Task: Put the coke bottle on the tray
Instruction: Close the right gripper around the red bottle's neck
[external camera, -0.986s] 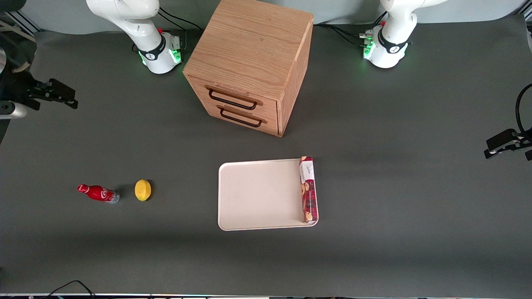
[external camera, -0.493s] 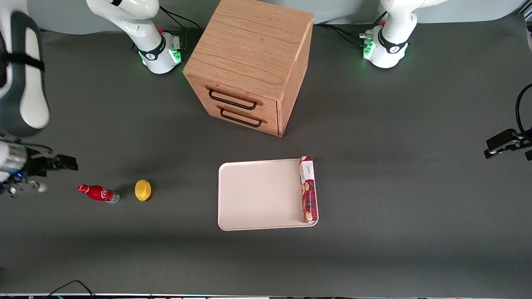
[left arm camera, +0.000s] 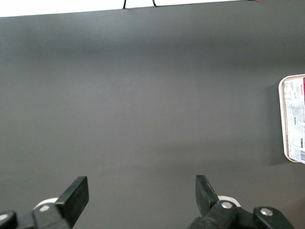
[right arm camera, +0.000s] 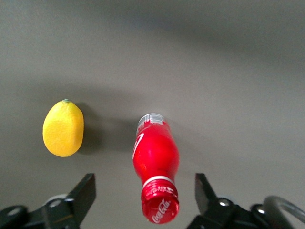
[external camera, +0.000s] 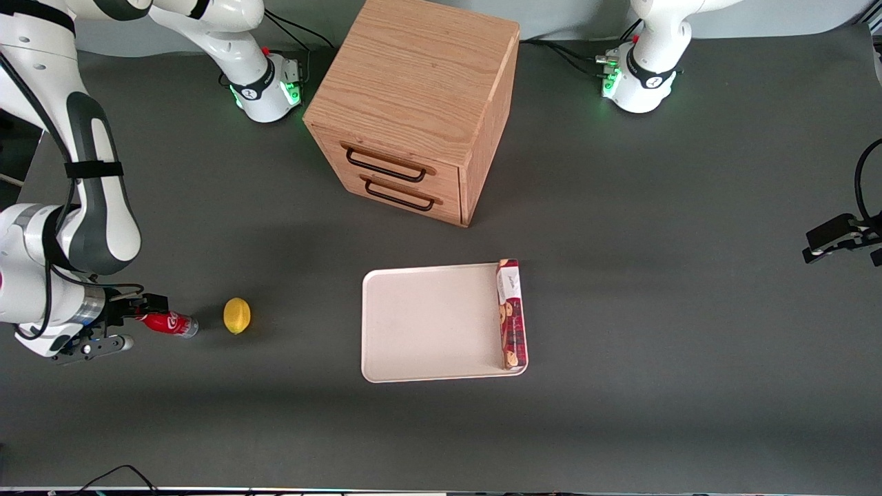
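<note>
I need to grab the coke bottle by its red cap end [right arm camera: 159, 200] with my right gripper next, so that I can place the bottle on the tray.
The coke bottle [external camera: 172, 323] is small and red and appears to stand upright on the dark table, toward the working arm's end. In the right wrist view the bottle [right arm camera: 156, 157] shows its red cap toward the camera. My right gripper [external camera: 136, 317] hovers above the cap. It is open, and its two black fingers [right arm camera: 86, 193] stand apart on either side of the cap without touching it. The cream-white tray [external camera: 427, 324] lies mid-table, well apart from the bottle.
A yellow lemon [external camera: 237, 315] lies beside the bottle, between it and the tray; it also shows in the right wrist view [right arm camera: 63, 129]. A long red cookie box [external camera: 511, 313] lies on the tray's edge toward the parked arm. A wooden drawer cabinet [external camera: 413, 103] stands farther from the front camera.
The right arm has swung in from the table's end and its gripper has come over the bottle's cap. The bottle, lemon, tray and box have not moved.
</note>
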Tool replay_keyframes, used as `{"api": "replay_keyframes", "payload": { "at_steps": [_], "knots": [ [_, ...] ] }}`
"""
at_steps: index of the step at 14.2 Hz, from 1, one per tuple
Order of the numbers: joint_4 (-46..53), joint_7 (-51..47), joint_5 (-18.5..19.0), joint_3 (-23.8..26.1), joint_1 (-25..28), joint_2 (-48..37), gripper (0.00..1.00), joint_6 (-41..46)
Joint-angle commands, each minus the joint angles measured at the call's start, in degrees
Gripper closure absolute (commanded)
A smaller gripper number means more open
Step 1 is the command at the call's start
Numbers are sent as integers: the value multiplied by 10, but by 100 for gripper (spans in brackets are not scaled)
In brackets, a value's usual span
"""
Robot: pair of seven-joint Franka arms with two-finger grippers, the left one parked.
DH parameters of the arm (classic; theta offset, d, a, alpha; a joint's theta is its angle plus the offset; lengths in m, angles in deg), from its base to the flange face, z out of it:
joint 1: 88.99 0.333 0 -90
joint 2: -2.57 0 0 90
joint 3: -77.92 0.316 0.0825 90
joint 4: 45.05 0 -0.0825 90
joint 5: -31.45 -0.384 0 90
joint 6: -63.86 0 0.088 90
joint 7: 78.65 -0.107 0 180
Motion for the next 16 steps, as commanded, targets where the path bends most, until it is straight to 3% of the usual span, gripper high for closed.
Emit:
{"api": "replay_keyframes", "payload": {
  "at_steps": [1,3,4,6,7,11,13,16],
  "knots": [
    [-31,16,-7,-3,-1,-16,28,-17],
    [-43,17,-7,-3,-2,-24,31,-17],
    [-45,18,-7,-3,-2,-27,42,-15],
    [-50,18,1,-3,-1,-32,84,-14],
    [-50,19,3,-3,2,-36,96,-13],
    [-34,12,4,6,9,-70,100,35],
    [13,11,3,17,14,-89,100,114],
    [146,-5,4,74,19,-99,100,259]
  ]
}}
